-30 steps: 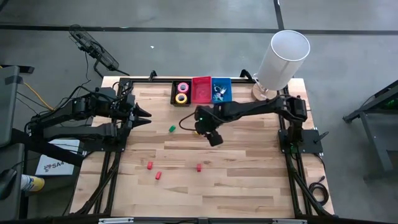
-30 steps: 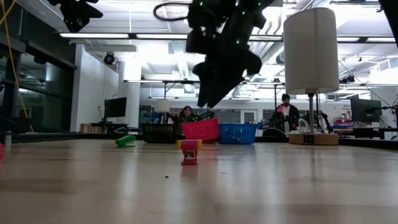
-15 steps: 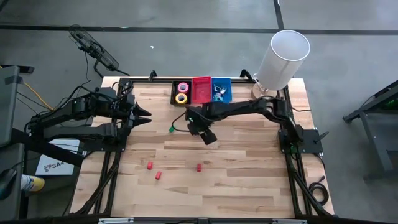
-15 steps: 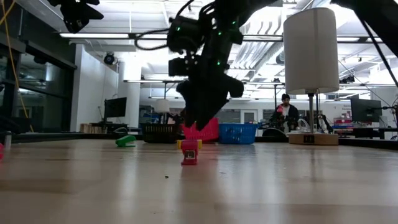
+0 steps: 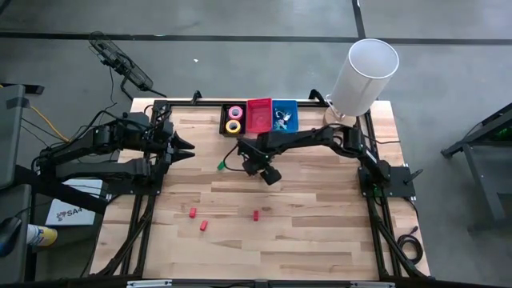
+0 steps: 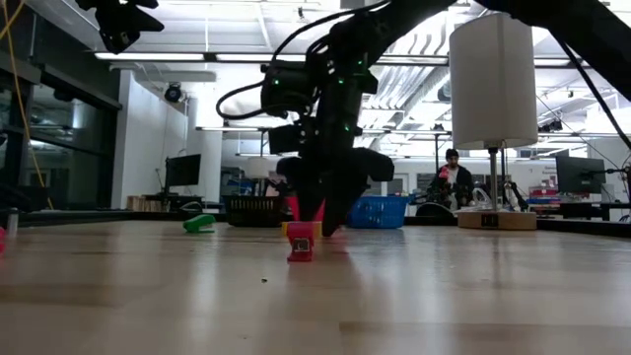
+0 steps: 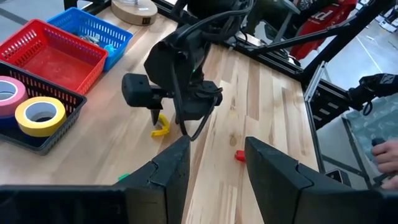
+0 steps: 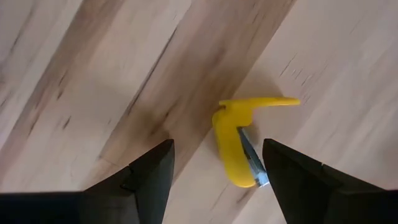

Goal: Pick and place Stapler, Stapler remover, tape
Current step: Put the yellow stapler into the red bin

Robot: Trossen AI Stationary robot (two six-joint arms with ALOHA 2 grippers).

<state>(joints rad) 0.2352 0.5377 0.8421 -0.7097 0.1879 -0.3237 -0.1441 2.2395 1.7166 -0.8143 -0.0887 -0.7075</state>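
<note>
My right gripper grips the yellow stapler [image 8: 239, 146] by its body with the metal part next, to pick and place it.
A yellow stapler lies flat on the wooden table [image 5: 320, 240], left of the middle. My right gripper [image 8: 217, 180] hangs open just above it, pointing down, with the stapler between its fingers and nearer one of them; it also shows in the left wrist view [image 7: 169, 124]. A pink tape roll [image 7: 7, 92] and a yellow tape roll [image 7: 38, 115] lie in a black tray [image 5: 225, 120] at the far edge. My left gripper [image 5: 189, 150] waits open and raised at the table's left side. Which small piece is the stapler remover, I cannot tell.
A red basket [image 5: 258, 114] and a blue basket [image 5: 285, 114] stand beside the black tray, and a white lamp [image 5: 364, 76] at the far right. A small green piece [image 5: 221, 166] lies left of my right gripper. Three small red pieces [image 5: 203, 226] lie toward the near side.
My right gripper has come down from well above the table to just over it. It has shifted toward the table's left edge and rolled about its own axis. It now stands over the yellow stapler. Its fingers have stayed open.
</note>
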